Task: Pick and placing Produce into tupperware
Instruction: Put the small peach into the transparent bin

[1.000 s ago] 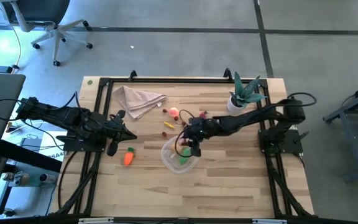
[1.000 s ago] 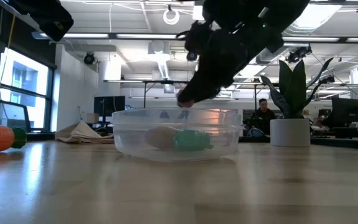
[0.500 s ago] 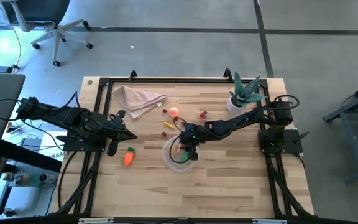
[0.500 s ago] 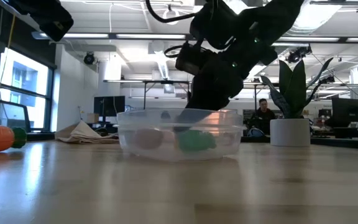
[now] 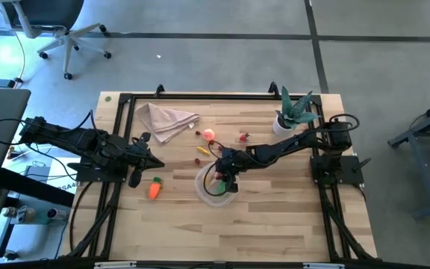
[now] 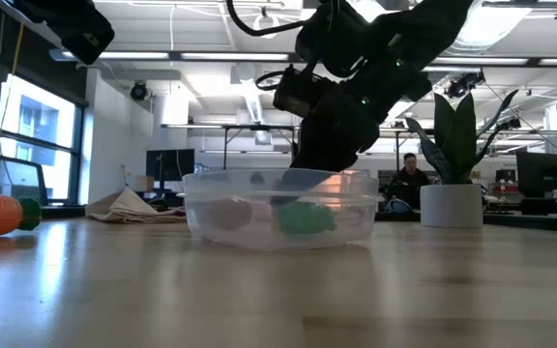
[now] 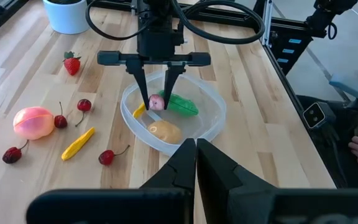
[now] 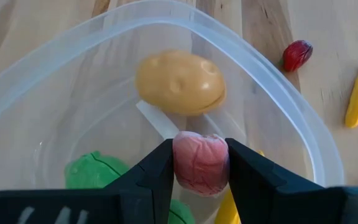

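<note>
The pink fruit (image 8: 199, 163) sits low inside the sides of the tupperware (image 8: 278, 81) in the right wrist view and would remain inside, so it is time for my right gripper to release it now.
The clear round tupperware (image 5: 207, 191) sits mid-table. It holds a tan potato (image 8: 179, 82), a green pepper (image 7: 182, 104) and a yellow piece (image 7: 140, 110). My right gripper (image 5: 223, 181) reaches down inside it, shut on a pink fruit (image 8: 199, 163). My left gripper (image 7: 196, 152) is shut and empty, waiting toward the table's left (image 5: 154, 163). The orange carrot (image 5: 154, 189) lies on the wood just nearside of it. A peach (image 7: 33, 121), a strawberry (image 7: 72, 64), cherries and a yellow piece (image 7: 78, 143) lie on the wood beyond the tupperware. My right gripper pinches the pink fruit (image 7: 157, 102) between its two fingertips (image 8: 160, 165), one on each side of it. The fingers come from above, pointing down into the tupperware. The fruit sits low within the walls, above the yellow piece; whether it touches the bottom I cannot tell.
A beige napkin (image 5: 166, 119) lies at the far left of the table. A green plant in a white pot (image 5: 293, 113) stands at the far right. The near half of the table (image 5: 230, 232) is bare wood. A person sits in the room behind (image 6: 411, 179).
My right gripper has come down into the tupperware with the pink fruit and shifted slightly toward the table's left. It has kept still for the last half second.
</note>
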Motion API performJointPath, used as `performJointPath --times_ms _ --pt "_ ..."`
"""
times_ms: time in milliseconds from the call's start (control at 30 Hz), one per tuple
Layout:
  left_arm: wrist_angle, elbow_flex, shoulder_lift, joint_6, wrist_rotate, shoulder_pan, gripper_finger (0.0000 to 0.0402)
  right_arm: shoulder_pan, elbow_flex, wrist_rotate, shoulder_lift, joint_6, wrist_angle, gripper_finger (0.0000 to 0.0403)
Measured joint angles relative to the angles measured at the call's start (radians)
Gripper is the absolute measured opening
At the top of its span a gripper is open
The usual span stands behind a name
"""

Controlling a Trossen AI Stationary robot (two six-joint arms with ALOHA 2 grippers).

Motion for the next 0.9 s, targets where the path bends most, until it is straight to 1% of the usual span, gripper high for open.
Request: performJointPath --times_ms 167,500,733,833,900 --pt "0.000 0.000 0.000 0.000 0.000 0.000 0.0005 0.000 0.000 0.000 0.000 0.000 0.000 0.0126" --pt "0.000 0.000 0.000 0.000 0.000 0.000 0.0005 0.000 0.000 0.011 0.000 0.000 0.004 0.0148" --pt "0.000 0.000 0.000 0.000 0.000 0.000 0.0005 0.000 0.000 0.010 0.000 0.001 0.005 0.0150" --pt "0.000 0.000 0.000 0.000 0.000 0.000 0.0005 0.000 0.000 -0.015 -0.011 0.025 0.005 0.0149" --pt "0.000 0.000 0.000 0.000 0.000 0.000 0.0005 0.000 0.010 -0.050 -0.043 0.028 -0.014 0.0149"
